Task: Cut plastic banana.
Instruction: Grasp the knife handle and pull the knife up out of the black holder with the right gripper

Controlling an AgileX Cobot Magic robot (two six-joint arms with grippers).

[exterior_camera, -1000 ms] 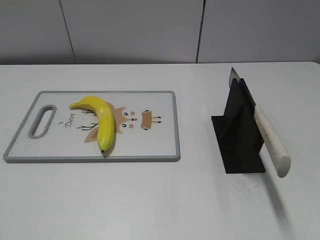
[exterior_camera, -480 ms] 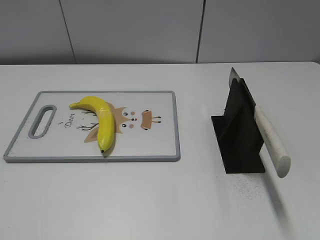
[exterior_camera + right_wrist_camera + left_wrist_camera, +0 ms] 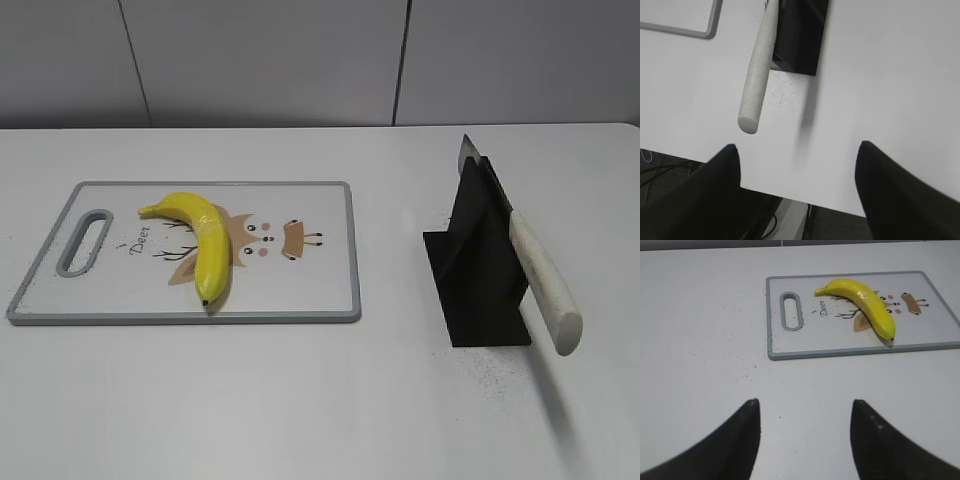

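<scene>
My right gripper should next pick up the knife by its pale speckled handle [image 3: 543, 283], as the knife's blade is down in the black stand.
The glossy yellow plastic banana [image 3: 201, 243] lies on a white cutting board [image 3: 300, 290] with a grey rim, left of centre; it also shows in the left wrist view [image 3: 862, 304]. A knife with a pale speckled handle [image 3: 543, 283] rests slanted in a black stand [image 3: 478, 270]. My left gripper [image 3: 805, 402] is open and empty, over bare table well short of the board [image 3: 850, 350]. My right gripper [image 3: 797, 147] is open and empty, at the table's front edge, short of the knife handle [image 3: 756, 82]. Neither gripper shows in the exterior view.
The white table [image 3: 330, 400] carries only the board and the black stand [image 3: 800, 35]. Dark specks dot the table near the board's handle slot [image 3: 790, 317]. The table's front edge [image 3: 805, 200] lies under my right gripper, with floor and cables below. A grey wall stands behind.
</scene>
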